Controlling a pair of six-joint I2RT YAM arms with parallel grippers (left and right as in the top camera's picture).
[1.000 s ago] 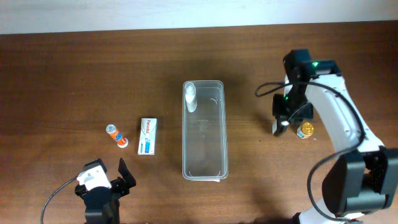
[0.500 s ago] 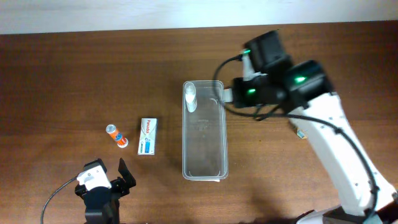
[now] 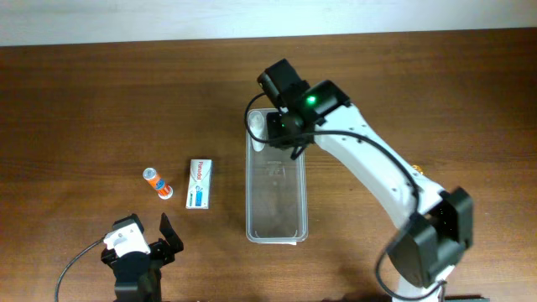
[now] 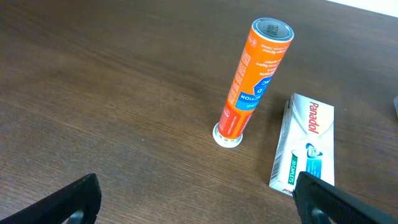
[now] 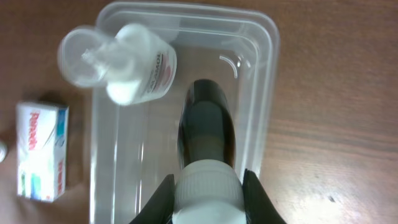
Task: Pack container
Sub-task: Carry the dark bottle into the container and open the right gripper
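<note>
A part of the container's bottom separates the dark bottle from the white bottle. My right gripper should keep holding the dark bottle and lower it about 6 cm until the dark bottle's lower end (image 5: 208,98) stands beside the white bottle, and only then let go.
The container (image 3: 276,205) is a long clear plastic bin at the table's middle; it also shows in the right wrist view (image 5: 268,74). A white bottle with a clear cap (image 3: 257,131) lies in its far end (image 5: 140,70). My right gripper (image 3: 286,126) hangs over that far end, shut (image 5: 208,188) on a dark bottle with a white cap (image 5: 208,127). An orange tube (image 3: 156,183) (image 4: 254,78) and a white Panadol box (image 3: 199,184) (image 4: 305,149) lie left of the container. My left gripper (image 3: 143,252) is open and empty (image 4: 199,200) near the front edge.
A small gold-coloured object (image 3: 417,173) peeks out beside the right arm, right of the container. The right arm stretches diagonally from the front right across to the container. The table is dark wood, with a pale wall along its far edge.
My right arm has swung left from the table's right side to over the container's far end, gripper shut on the dark bottle. The left arm has not moved.
</note>
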